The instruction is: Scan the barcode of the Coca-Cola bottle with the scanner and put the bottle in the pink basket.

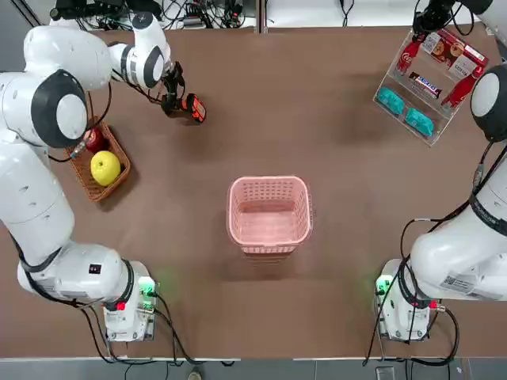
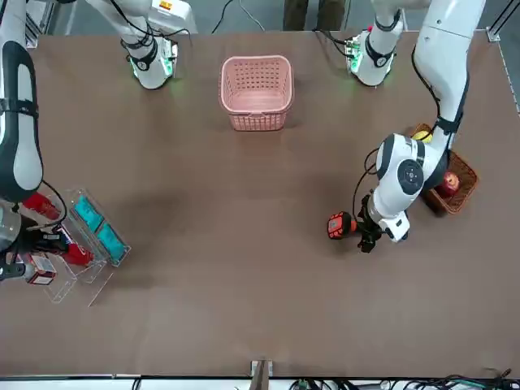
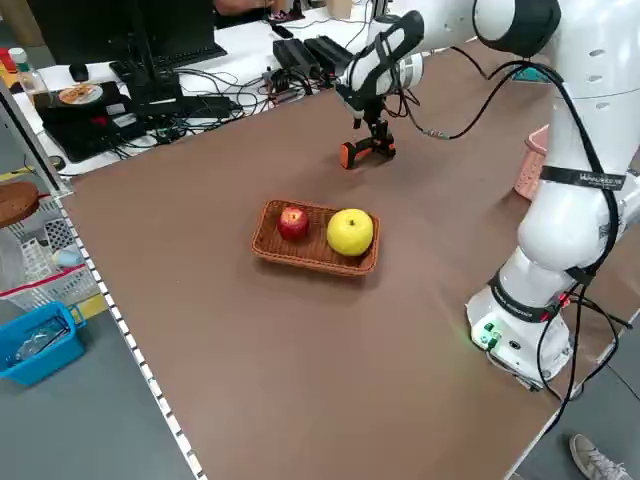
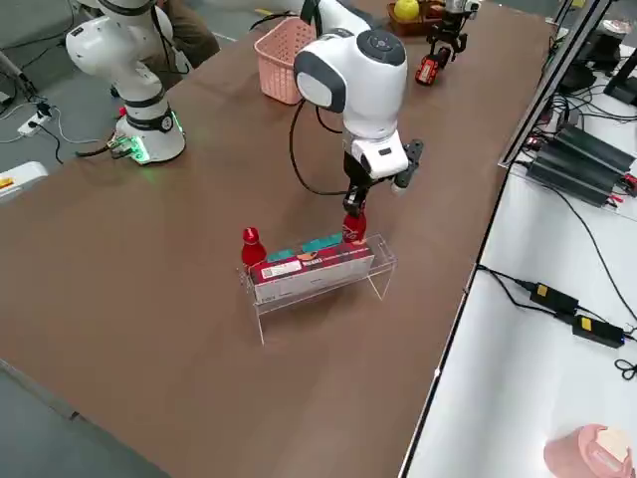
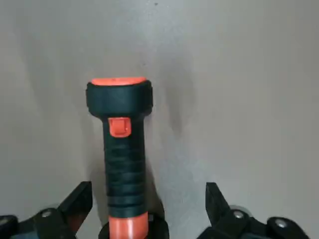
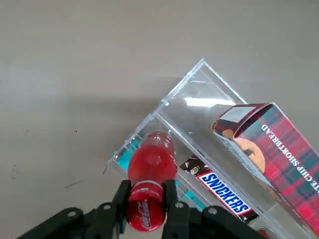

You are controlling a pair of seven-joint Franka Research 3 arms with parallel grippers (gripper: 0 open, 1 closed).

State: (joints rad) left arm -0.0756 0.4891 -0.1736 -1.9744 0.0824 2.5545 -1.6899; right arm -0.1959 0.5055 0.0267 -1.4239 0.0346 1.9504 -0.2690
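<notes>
The robot's left gripper next needs to grip the scanner by its ribbed handle (image 5: 125, 177), so that the scanner's orange-faced head (image 5: 119, 96) stays free to read the bottle's barcode.
The Coca-Cola bottle (image 6: 151, 164) stands upright at one end of a clear rack (image 1: 392, 75) at the table's far right. My right gripper (image 6: 147, 193) comes down from above and is shut on the bottle's neck; the grip also shows in the right side view, gripper (image 4: 358, 204) over bottle (image 4: 352, 229). The scanner (image 5: 121, 149), orange and black, lies on the table at the far left (image 1: 190, 108). My left gripper (image 5: 144, 204) hangs just over its handle, open, a finger on each side. The pink basket (image 1: 269, 181) stands in the table's middle.
A second red bottle (image 1: 460, 89) stands at the rack's other end, with a Snickers bar (image 1: 425, 83), a cookie box (image 1: 450, 47) and teal packs (image 1: 404, 111) between. A wicker basket (image 1: 117, 150) with an apple and a yellow fruit sits at the left edge.
</notes>
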